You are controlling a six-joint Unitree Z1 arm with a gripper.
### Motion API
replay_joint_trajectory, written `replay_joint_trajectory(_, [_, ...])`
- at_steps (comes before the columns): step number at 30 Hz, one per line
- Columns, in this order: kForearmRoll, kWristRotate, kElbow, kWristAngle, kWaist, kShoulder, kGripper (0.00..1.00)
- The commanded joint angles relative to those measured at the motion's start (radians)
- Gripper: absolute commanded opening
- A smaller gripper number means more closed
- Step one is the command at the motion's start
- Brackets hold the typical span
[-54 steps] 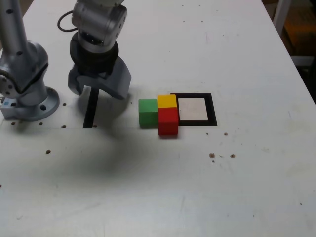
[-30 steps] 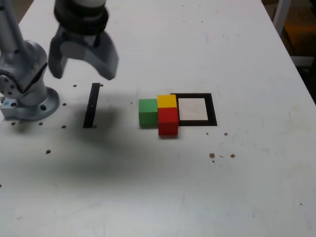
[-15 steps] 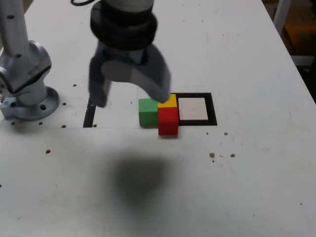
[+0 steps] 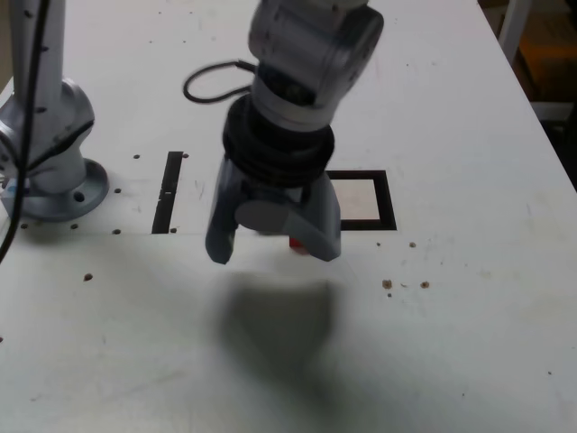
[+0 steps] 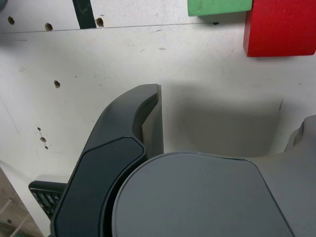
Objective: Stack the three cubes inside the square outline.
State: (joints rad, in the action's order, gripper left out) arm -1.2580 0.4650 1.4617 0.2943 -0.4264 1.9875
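Note:
The gripper grabs the red cube [image 4: 294, 242] by two opposite sides next, to start the stack inside the square outline [image 4: 389, 200].
My gripper [image 4: 270, 245] hangs open above the cubes in the exterior view and covers most of them. Only a sliver of the red cube [image 4: 294, 242] shows between its fingers there. The wrist view shows the red cube [image 5: 280, 27] and the green cube [image 5: 219, 6] side by side on the table, beyond my open gripper [image 5: 229, 111], which holds nothing. The yellow cube is hidden in both views. The square outline [image 4: 389, 200] lies on the exterior view's right of the gripper, its left part covered by the arm.
A thin black strip [image 4: 167, 194] [image 5: 83, 12] lies on the white table between the arm's base [image 4: 50, 144] and the gripper. Small screw holes dot the table. A cable [image 4: 203, 81] loops behind the wrist.
The gripper has swung from near the arm's base to the exterior view's right and towards the front, and now stands over the cubes, hiding them. It has stayed open. The cubes have not moved.

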Motion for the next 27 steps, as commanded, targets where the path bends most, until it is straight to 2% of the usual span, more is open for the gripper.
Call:
replay_joint_trajectory(1, [0.037, 0.001, -0.022, 0.01, 0.011, -0.001, 1.0])
replay_joint_trajectory(4, [0.073, 0.001, -0.043, 0.01, 0.022, -0.001, 1.0])
replay_joint_trajectory(8, [0.118, 0.001, -0.062, -0.022, 0.037, 0.004, 0.99])
replay_joint_trajectory(17, [0.119, 0.009, -0.056, -0.084, 0.049, 0.026, 0.97])
replay_joint_trajectory(27, [0.134, -0.012, -0.042, -0.116, 0.06, 0.078, 0.97])
